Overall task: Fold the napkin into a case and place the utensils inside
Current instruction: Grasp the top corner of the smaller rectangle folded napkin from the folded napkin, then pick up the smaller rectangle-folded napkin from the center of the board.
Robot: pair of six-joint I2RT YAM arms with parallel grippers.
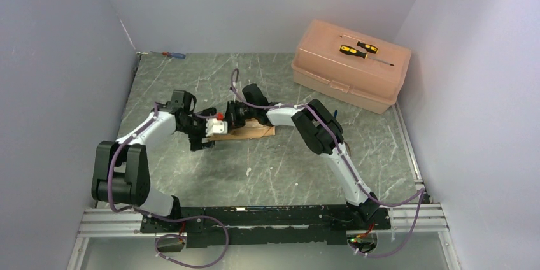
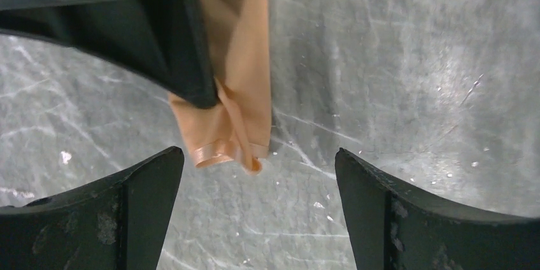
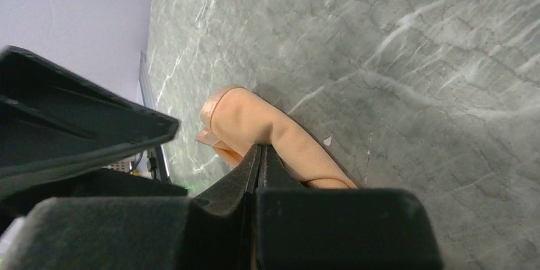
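Note:
The napkin's hemmed end (image 1: 212,137) (image 2: 224,150) just reaches my fingers, so my left gripper should move farther over it first, then close on the napkin.
The napkin (image 1: 258,131) lies mid-table, folded into a narrow peach-orange strip. In the left wrist view the strip (image 2: 239,53) runs down from the top, and its hemmed end lies between my left fingers. My left gripper (image 2: 258,155) is open around that end and does not touch it; it also shows in the top view (image 1: 202,141). My right gripper (image 3: 261,152) is shut on a raised fold of the napkin (image 3: 255,120), and its finger (image 2: 184,60) presses the strip's left edge. No utensils show clearly. A thin blue sliver (image 1: 335,112) pokes out beside the right arm's elbow.
A hard pink plastic box (image 1: 347,69) stands at the back right with two yellow-and-black screwdrivers (image 1: 356,49) on its lid. A red-and-blue screwdriver (image 1: 173,55) lies at the back left corner. Walls close in the table on three sides.

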